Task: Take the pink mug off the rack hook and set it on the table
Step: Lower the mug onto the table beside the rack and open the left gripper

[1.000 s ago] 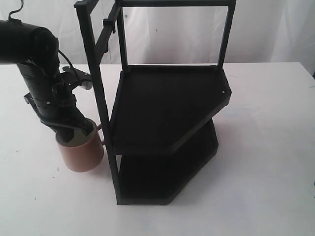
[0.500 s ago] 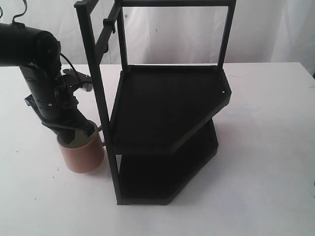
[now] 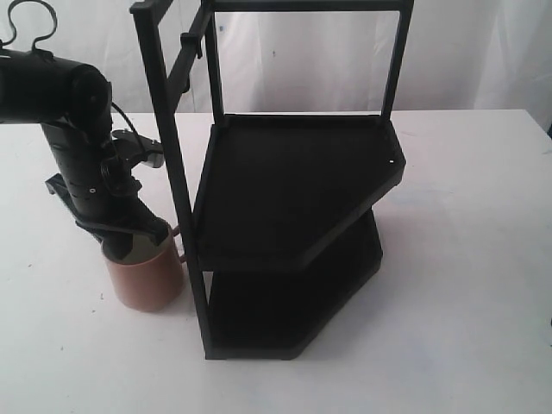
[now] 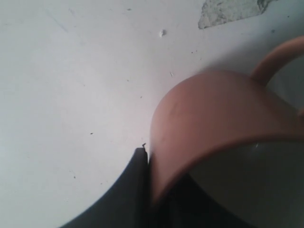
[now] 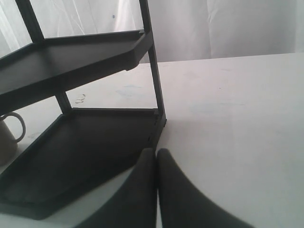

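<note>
The pink mug's base is on the white table and the mug would stay standing, so my left gripper should open now.
The pink mug (image 3: 145, 278) stands upright on the white table (image 3: 466, 259), just left of the black rack's front post. My left gripper (image 3: 134, 237) comes down on the mug's rim and is shut on its wall. In the left wrist view one dark finger (image 4: 135, 180) presses the mug (image 4: 213, 114) from outside, and the other finger sits inside the cup in shadow. The rack hook (image 3: 191, 45) on the top side bar is bare. My right gripper (image 5: 156, 153) is shut on nothing, low over the table beside the rack's lower shelf. It does not appear in the exterior view.
The black two-shelf rack (image 3: 293, 181) fills the middle of the table, its front post (image 3: 172, 164) close to the mug and my left arm. From the right wrist view the mug (image 5: 7, 137) shows beyond the lower shelf (image 5: 80, 147). White table stretches right of the rack.
My left arm has tilted more upright and has moved down slightly. The mug has shifted slightly toward the near edge, with the gripper still on its rim.
</note>
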{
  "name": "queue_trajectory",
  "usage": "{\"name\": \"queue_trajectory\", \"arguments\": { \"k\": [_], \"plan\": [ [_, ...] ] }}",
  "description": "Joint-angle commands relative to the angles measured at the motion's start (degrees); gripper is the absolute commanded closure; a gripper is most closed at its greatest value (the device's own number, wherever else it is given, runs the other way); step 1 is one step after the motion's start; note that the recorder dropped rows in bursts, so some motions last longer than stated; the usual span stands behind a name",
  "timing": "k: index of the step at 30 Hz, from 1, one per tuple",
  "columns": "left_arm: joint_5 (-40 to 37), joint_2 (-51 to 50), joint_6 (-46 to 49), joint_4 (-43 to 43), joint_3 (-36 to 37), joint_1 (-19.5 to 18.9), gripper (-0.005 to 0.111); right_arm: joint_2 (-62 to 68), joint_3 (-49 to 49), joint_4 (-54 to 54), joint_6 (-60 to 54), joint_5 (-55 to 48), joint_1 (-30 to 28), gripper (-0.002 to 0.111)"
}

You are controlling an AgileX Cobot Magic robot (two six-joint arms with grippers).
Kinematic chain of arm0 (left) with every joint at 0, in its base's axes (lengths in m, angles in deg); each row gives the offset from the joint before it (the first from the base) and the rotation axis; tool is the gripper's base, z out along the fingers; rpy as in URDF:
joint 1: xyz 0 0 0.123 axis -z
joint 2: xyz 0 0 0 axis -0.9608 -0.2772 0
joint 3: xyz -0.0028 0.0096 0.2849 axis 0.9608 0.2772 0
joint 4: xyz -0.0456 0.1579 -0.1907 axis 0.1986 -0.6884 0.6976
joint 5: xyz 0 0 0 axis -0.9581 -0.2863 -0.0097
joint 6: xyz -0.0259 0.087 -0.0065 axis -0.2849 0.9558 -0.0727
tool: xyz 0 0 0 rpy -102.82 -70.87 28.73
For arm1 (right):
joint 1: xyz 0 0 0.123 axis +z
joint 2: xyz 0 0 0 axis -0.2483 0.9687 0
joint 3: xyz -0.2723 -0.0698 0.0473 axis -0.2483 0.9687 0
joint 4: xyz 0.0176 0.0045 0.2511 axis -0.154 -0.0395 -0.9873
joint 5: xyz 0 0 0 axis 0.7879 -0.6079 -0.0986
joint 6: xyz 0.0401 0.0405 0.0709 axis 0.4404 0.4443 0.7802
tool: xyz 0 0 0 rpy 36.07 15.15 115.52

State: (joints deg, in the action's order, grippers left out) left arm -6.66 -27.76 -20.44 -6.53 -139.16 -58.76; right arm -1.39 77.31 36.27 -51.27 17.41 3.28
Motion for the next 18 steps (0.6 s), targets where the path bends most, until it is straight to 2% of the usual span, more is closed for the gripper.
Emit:
{"name": "queue_trajectory", "arguments": {
  "k": [1,14,16,18],
  "plan": [
    [-0.47,0.05,-0.5,0.24,-0.15,0.29,0.103,-0.36,0.3,0.57,-0.2,0.0,-0.38,0.108],
    [-1.1,0.05,-1.82,0.36,-0.15,0.29,0.103,-0.36,0.3,0.43,-0.2,0.02,-0.38,0.108],
    [-1.09,0.05,-1.82,0.36,-0.15,0.29,0.097,-0.36,0.3,0.43,-0.2,0.02,-0.38,0.108],
    [-1.09,0.05,-1.82,0.52,-0.15,0.29,0.08,-0.36,0.3,0.43,-0.2,0.02,-0.38,0.108]
  ]
}}
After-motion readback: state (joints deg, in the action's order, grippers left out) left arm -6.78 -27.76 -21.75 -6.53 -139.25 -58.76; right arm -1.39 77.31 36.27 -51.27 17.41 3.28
